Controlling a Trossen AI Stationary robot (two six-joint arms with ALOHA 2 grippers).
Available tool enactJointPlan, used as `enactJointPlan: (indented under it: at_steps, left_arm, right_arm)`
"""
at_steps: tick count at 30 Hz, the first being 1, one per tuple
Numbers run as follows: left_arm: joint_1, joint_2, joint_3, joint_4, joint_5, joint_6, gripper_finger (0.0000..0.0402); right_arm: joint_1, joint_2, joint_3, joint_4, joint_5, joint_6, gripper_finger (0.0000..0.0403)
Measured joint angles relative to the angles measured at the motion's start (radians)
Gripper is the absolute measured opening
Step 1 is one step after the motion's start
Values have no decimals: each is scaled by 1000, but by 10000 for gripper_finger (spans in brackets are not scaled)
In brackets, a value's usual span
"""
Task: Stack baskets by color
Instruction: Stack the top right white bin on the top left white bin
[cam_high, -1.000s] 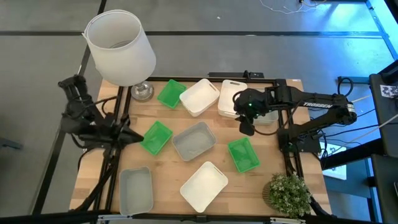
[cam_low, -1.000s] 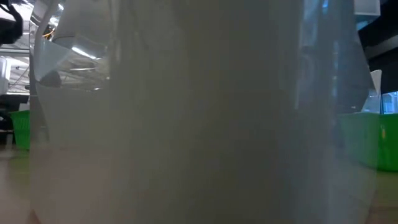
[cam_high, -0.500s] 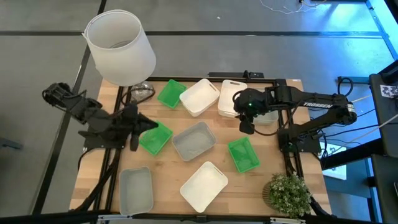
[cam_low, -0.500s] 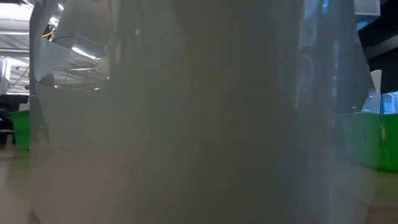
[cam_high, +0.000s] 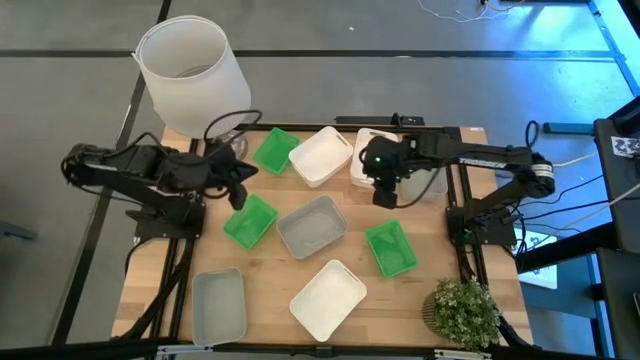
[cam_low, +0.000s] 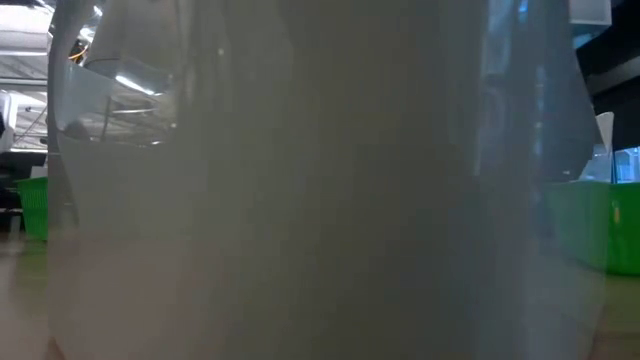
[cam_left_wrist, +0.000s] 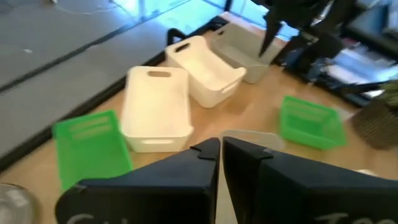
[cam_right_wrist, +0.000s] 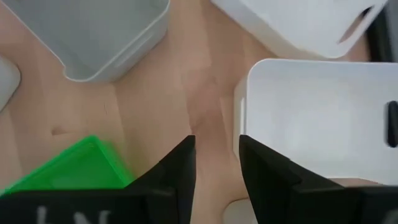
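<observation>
My right gripper grabs one white basket's rim next, to stack the white baskets together.
Several baskets lie on the wooden table: green ones (cam_high: 273, 150), (cam_high: 250, 221), (cam_high: 391, 248), white ones (cam_high: 320, 155), (cam_high: 370, 158), (cam_high: 328, 298) and grey ones (cam_high: 312, 226), (cam_high: 219, 305). My left gripper (cam_high: 238, 194) is shut and empty above the far edge of the left green basket (cam_left_wrist: 93, 146). My right gripper (cam_high: 385, 194) stands open over bare wood, beside the near end of the far white basket (cam_right_wrist: 311, 124), touching nothing. The low view is filled by the near white basket (cam_low: 300, 180) close to the lens.
A big white lampshade (cam_high: 195, 72) rises at the far left corner over a glass base (cam_high: 228, 147). A small potted plant (cam_high: 465, 310) stands at the near right corner. Bare wood (cam_high: 270, 275) shows between the baskets.
My left gripper has swung in from the table's left edge toward the far side and the right, turning as it went, and now hangs over the left green basket. My right gripper has shifted a little toward the left and sunk. No basket has moved.
</observation>
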Motion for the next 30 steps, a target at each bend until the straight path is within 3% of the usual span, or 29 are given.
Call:
enactJointPlan:
  at_steps: [8, 30]
  left_arm:
    - [84, 41, 0, -7, 55, 42, 11]
    - [107, 57, 0, -8, 97, 64, 11]
  right_arm:
    - [-48, 87, 0, 0, -51, -54, 123]
    - [-175, 352, 0, 82, -43, -115, 122]
